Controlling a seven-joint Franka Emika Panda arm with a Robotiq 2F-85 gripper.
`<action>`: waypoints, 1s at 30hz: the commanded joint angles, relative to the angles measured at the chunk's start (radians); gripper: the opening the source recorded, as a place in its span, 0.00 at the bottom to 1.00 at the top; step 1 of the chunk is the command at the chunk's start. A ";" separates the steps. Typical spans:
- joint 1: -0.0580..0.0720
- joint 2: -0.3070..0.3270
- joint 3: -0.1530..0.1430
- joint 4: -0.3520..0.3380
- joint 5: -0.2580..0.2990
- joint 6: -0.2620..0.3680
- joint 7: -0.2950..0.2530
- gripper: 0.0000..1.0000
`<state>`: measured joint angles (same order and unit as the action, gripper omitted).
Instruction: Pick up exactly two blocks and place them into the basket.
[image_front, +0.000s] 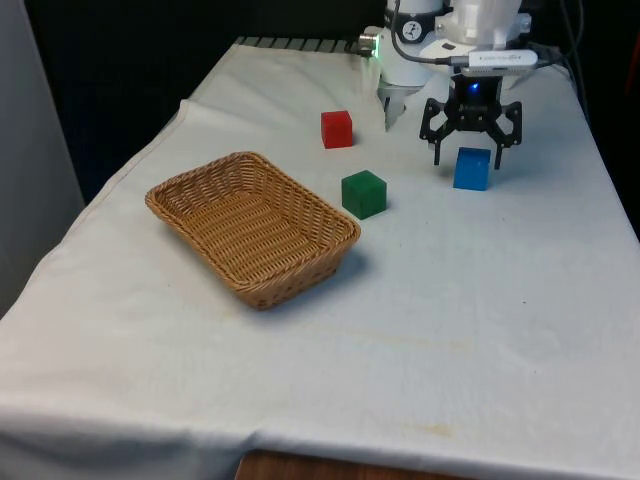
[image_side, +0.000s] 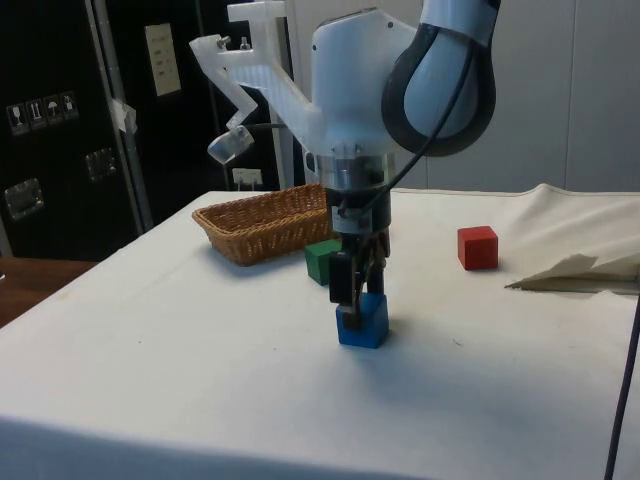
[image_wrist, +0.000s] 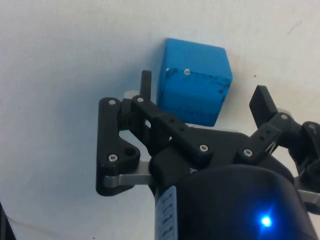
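I should grab the blue block (image_front: 471, 170) by its opposite sides next. It is one of two for the basket.
A blue block (image_front: 471, 170) (image_side: 362, 322) (image_wrist: 195, 95) rests on the white cloth towards the front view's right. My gripper (image_front: 468, 158) (image_side: 358, 296) (image_wrist: 204, 89) is open, with a finger on either side of the block's upper part and a gap on both sides; it holds nothing. Near the table's middle lies a green block (image_front: 363, 193) (image_side: 322, 260), and a red block (image_front: 337, 129) (image_side: 478, 247) sits farther back. The empty woven basket (image_front: 250, 158) (image_side: 262, 215) stands at the front view's left, close to the green block.
The white cloth (image_front: 450, 330) is rumpled near the table's far corner, where a fold (image_side: 575, 270) rises beside the red block. The robot's base (image_front: 405, 70) stands just behind the gripper.
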<state>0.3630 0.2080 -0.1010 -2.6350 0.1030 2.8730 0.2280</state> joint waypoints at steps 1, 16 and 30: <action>-0.002 -0.001 0.004 -0.001 0.006 0.003 -0.003 1.00; 0.000 0.000 0.000 0.000 0.000 0.000 -0.002 0.79; 0.000 -0.001 0.000 0.000 0.000 0.000 -0.001 0.02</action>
<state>0.3630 0.2070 -0.1010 -2.6350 0.1020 2.8730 0.2260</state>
